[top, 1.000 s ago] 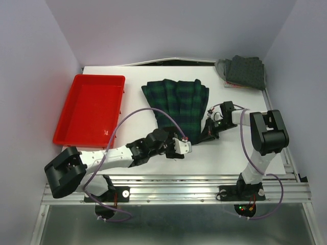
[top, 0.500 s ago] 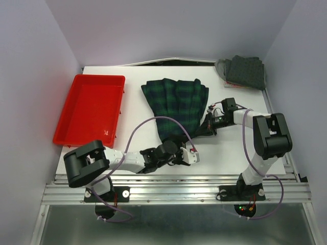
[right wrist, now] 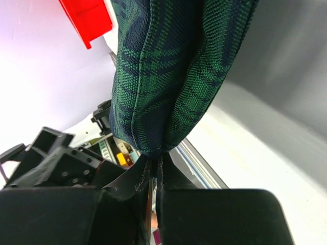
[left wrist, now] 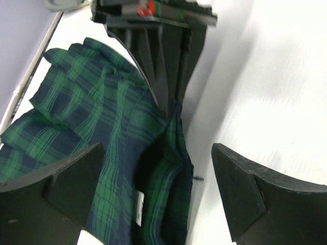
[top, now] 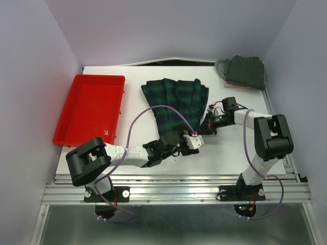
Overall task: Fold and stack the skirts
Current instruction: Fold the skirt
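I will next grab the plaid skirt's near waist corner [left wrist: 171, 170] with my left gripper to fold. Another part of the skirt is already held by my right gripper.
The dark green-navy plaid pleated skirt [top: 176, 104] lies spread on the white table, waist end towards me. My right gripper [top: 210, 123] is shut on its right edge; in the right wrist view the cloth [right wrist: 173, 76] bulges out above the pinched fingers [right wrist: 156, 171]. My left gripper [top: 200, 135] hovers low at the skirt's near right corner, wide open. In the left wrist view the plaid folds [left wrist: 92, 117] lie between and beyond its spread fingers [left wrist: 153, 194], and the right gripper [left wrist: 158, 56] shows just ahead. The charcoal dotted skirt [top: 246, 71] lies folded at the back right on a grey one [top: 220, 65].
A red plastic tray [top: 89, 107] stands on the left of the table, its corner also in the right wrist view [right wrist: 89, 18]. Purple walls close in both sides. The metal rail [top: 173, 191] with the arm bases runs along the near edge.
My left arm has swung its open gripper right and forward, up to the skirt's near right corner. The right gripper has lifted the pinched edge and stays shut.
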Motion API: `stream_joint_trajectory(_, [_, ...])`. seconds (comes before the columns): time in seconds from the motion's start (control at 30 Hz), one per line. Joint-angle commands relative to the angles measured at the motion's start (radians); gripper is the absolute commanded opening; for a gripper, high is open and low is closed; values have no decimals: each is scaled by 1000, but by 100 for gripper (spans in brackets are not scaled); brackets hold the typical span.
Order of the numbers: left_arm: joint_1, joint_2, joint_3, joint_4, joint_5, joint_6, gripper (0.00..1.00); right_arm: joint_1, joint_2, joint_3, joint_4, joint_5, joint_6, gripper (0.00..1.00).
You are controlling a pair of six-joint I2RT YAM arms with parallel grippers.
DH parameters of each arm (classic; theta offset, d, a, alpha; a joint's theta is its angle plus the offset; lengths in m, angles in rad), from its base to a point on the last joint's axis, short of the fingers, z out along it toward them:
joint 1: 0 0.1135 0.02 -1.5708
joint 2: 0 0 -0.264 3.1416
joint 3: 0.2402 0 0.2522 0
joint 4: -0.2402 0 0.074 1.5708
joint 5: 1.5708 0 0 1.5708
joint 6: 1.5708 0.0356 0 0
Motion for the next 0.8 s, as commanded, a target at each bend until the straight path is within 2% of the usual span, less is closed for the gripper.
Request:
stream_joint_trajectory(0.0, [35,10,83,-17,119,-121,99,-3,-54,-4,27,-27,6,1])
stream_joint_trajectory(0.33, [88,145,205,-60,176,-141,99,-3,-65,7,33,-40,34,1])
stream_joint_trajectory(0.5, [97,194,208,-78,174,-129,99,-3,-77,10,38,-54,60,1])
stream_joint_trajectory(0.57, [97,197,194,-78,153,-124,99,-3,-83,16,39,-62,78,1])
stream_joint_trajectory(0.77, [95,194,131,-55,-42,-112,98,-3,-89,16,38,-73,127,1])
